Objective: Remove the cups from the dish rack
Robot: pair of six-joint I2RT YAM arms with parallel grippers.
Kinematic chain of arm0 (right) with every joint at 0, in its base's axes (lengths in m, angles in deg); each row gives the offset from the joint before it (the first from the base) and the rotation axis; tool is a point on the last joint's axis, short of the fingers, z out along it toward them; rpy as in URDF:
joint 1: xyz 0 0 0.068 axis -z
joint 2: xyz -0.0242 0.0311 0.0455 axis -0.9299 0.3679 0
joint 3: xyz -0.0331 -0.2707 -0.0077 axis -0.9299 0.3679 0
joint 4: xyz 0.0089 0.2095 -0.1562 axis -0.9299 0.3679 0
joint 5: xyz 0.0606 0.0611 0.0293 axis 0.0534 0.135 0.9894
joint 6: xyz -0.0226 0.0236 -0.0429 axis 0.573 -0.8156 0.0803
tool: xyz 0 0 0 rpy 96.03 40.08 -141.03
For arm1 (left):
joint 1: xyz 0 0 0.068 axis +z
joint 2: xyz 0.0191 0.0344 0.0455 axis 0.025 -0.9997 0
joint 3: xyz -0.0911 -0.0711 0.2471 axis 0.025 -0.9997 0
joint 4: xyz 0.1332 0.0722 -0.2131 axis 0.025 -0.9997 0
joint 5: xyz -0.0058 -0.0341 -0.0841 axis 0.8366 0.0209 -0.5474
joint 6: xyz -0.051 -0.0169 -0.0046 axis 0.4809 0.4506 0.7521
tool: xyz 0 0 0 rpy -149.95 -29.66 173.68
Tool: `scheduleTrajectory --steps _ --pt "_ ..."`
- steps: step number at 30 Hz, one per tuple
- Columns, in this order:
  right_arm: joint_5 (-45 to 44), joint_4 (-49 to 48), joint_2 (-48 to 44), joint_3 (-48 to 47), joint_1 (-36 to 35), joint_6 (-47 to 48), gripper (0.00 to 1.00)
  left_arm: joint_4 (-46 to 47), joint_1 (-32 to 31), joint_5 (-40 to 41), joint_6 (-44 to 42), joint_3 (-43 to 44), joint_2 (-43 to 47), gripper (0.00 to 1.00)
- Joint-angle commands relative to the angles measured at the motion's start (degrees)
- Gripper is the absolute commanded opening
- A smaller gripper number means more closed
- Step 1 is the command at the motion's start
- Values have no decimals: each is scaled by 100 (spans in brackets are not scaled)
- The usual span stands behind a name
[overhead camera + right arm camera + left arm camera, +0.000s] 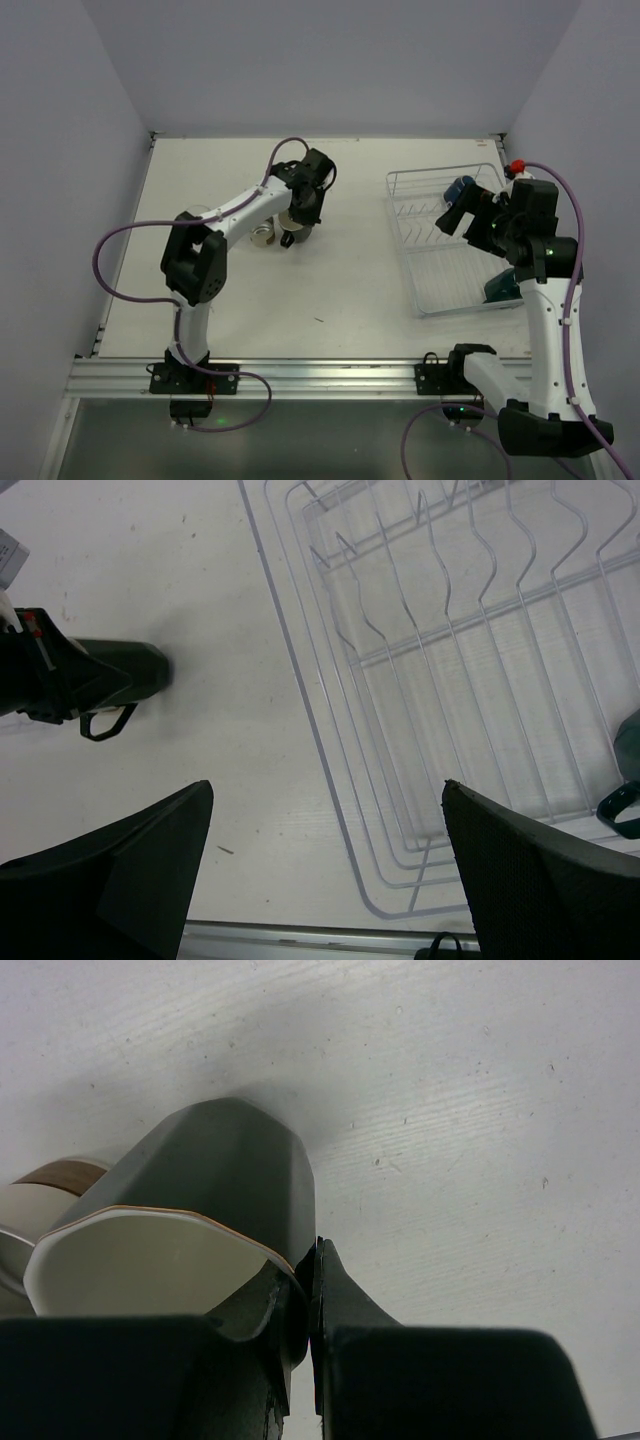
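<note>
My left gripper should release the dark grey cup now: its base is at the flat table beside the cream cup (55, 1188), so it would stand.
My left gripper (300, 222) is shut on the rim of a dark grey cup (220, 1175) with a cream inside; one finger is inside the cup and one outside. The cup (297, 238) is at mid-table, its base at or just above the surface, and in the right wrist view it (130, 672) shows a handle. A cream cup (55, 1188) with a brown band stands beside it (263, 236). The white wire dish rack (440, 255) is on the right, with a blue cup (460, 187) at its far end and a dark teal cup (500, 290) at its near right. My right gripper (326, 786) hangs open and empty over the rack's near left corner (400, 880).
The metal rail (300, 375) runs along the table's near edge, below the rack corner. White walls close in the table on the left, back and right. The left arm's purple cable (120, 270) loops out over the left side.
</note>
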Motion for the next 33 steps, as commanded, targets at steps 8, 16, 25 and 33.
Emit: scheduleTrajectory --steps 8,16,25,33 --pt "-88 62 -104 25 -4 74 99 175 -25 124 -110 31 -18 0" --pt "-114 62 -130 77 -4 83 99 166 -42 70 -92 23 -45 7" --pt "-35 35 -121 156 -4 109 99 105 -86 404 -48 171 26 42" --pt "-394 202 -78 78 -4 197 99 -36 -112 844 48 435 192 48"
